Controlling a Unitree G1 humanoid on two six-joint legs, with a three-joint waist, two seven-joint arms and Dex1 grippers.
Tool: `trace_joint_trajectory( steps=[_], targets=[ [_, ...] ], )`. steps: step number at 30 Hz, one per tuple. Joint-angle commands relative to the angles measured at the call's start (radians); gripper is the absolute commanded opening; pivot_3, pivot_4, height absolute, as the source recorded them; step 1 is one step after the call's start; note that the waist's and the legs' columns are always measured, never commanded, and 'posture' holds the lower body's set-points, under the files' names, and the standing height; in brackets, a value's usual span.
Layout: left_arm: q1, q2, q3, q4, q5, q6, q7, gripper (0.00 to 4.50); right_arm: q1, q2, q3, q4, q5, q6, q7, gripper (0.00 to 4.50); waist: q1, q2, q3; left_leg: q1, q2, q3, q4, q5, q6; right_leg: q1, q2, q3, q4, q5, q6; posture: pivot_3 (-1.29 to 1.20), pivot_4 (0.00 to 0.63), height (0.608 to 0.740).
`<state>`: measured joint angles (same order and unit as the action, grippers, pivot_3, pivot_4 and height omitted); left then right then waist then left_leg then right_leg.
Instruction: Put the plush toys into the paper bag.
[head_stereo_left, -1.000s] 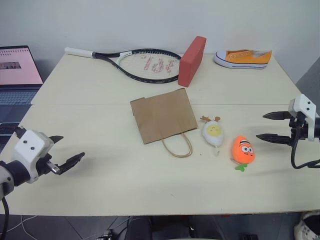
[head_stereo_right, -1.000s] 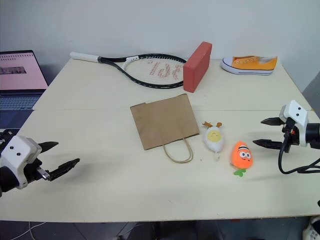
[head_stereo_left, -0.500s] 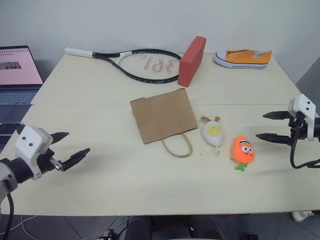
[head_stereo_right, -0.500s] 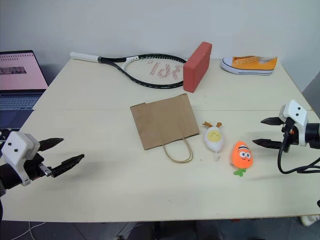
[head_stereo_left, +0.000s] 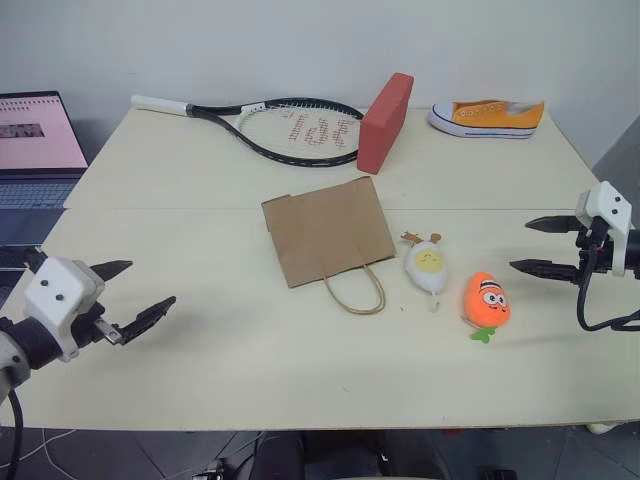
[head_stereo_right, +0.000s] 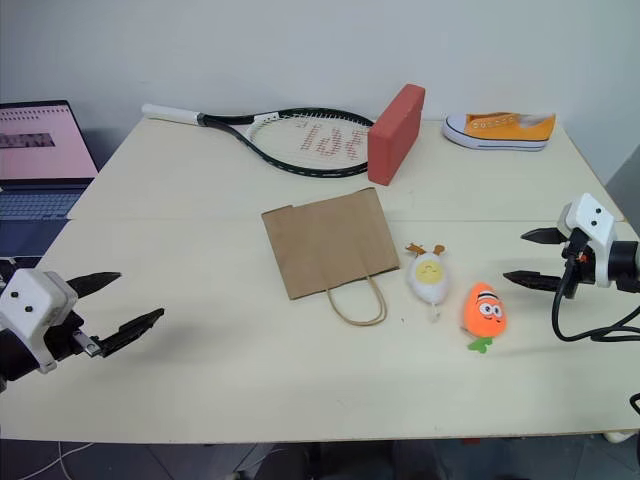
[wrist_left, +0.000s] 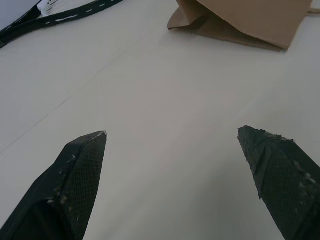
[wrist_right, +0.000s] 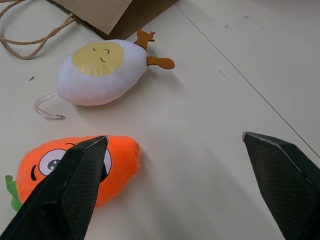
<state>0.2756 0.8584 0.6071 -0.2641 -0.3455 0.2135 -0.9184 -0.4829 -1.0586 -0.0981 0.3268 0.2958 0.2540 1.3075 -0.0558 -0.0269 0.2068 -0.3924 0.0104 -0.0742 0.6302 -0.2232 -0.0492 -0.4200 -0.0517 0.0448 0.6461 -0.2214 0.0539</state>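
Observation:
Next, my left gripper grabs the bag by its upper cord handle (head_stereo_left: 380, 291), which loops out free, since the bag's paper body (head_stereo_left: 328, 232) lies flat on the tabletop.
The brown paper bag (head_stereo_left: 327, 229) lies flat in the middle of the table, cord handles toward me. Just right of it rests the white egg plush toy (head_stereo_left: 425, 267) with a yellow face. The orange carrot plush toy (head_stereo_left: 486, 299) lies a little further right. My right gripper (head_stereo_left: 536, 246) hovers open at the table's right edge, a short way from the carrot (wrist_right: 75, 167) and egg (wrist_right: 102, 71). At the near left, my left gripper (head_stereo_left: 135, 291) stands open and empty, its fingers (wrist_left: 80, 175) above bare tabletop with the bag's corner (wrist_left: 240, 20) ahead.
A tennis racket (head_stereo_left: 290, 127), a red block (head_stereo_left: 384, 121) and an orange-and-white sneaker (head_stereo_left: 487, 116) lie along the far side of the table (head_stereo_left: 250, 350). A laptop (head_stereo_left: 35, 140) sits off the table's left edge.
The left gripper has tilted slightly and its tips sit a little further right than a second ago. The right gripper has hardly moved. Bag and toys lie as before.

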Motion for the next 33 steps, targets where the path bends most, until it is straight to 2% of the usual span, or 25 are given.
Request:
trace_joint_trajectory(
  steps=[1, 8, 16, 19, 24, 33],
  targets=[
    [-0.018, 0.002, -0.002, 0.007, -0.009, -0.016, -0.008, 4.49, 0.013, -0.015, -0.038, -0.041, 0.013, 0.003, -0.001, 4.50, 0.000, 0.000, 0.000, 0.000, 0.000, 0.000, 0.000, 0.000, 0.000, 0.000, 0.000, 0.000, 0.000, 0.000, 0.000, 0.00, 0.150, 0.740],
    [-0.089, 0.024, -0.058, -0.010, -0.059, 0.038, -0.046, 4.49, 0.071, -0.024, -0.090, -0.127, 0.044, 0.032, -0.014, 4.50, 0.000, 0.000, 0.000, 0.000, 0.000, 0.000, 0.000, 0.000, 0.000, 0.000, 0.000, 0.000, 0.000, 0.000, 0.001, 0.00, 0.150, 0.740],
    [-0.240, 0.009, -0.348, -0.128, 0.000, 0.064, -0.022, 4.49, 0.194, -0.031, -0.181, -0.425, 0.139, 0.171, -0.055, 4.50, 0.010, 0.000, 0.000, 0.000, 0.000, 0.000, 0.000, 0.000, 0.000, 0.001, 0.000, 0.000, 0.000, 0.004, 0.007, 0.00, 0.150, 0.740],
    [-0.325, -0.032, -0.517, -0.143, 0.048, 0.061, -0.024, 4.49, 0.257, -0.024, -0.200, -0.594, 0.212, 0.273, -0.079, 4.50, 0.012, 0.001, -0.001, 0.000, 0.000, 0.000, 0.001, 0.000, 0.000, 0.001, 0.001, 0.001, 0.000, 0.004, 0.008, 0.00, 0.150, 0.740],
    [-0.456, -0.148, -0.716, -0.090, 0.121, 0.011, -0.027, 4.49, 0.331, -0.006, -0.188, -0.785, 0.269, 0.351, -0.137, 4.50, 0.018, 0.001, -0.001, -0.001, 0.000, 0.000, 0.002, 0.000, 0.000, 0.001, 0.001, 0.001, 0.000, 0.006, 0.010, 0.00, 0.150, 0.740],
    [-0.577, -0.322, -0.903, 0.123, 0.256, -0.158, -0.013, 4.49, 0.367, 0.034, -0.171, -0.927, 0.340, 0.442, -0.235, 4.50, 0.026, 0.000, -0.001, -0.004, -0.001, -0.002, 0.010, 0.000, 0.000, 0.002, 0.001, 0.001, -0.001, 0.007, 0.012, 0.00, 0.150, 0.740]
  ],
)
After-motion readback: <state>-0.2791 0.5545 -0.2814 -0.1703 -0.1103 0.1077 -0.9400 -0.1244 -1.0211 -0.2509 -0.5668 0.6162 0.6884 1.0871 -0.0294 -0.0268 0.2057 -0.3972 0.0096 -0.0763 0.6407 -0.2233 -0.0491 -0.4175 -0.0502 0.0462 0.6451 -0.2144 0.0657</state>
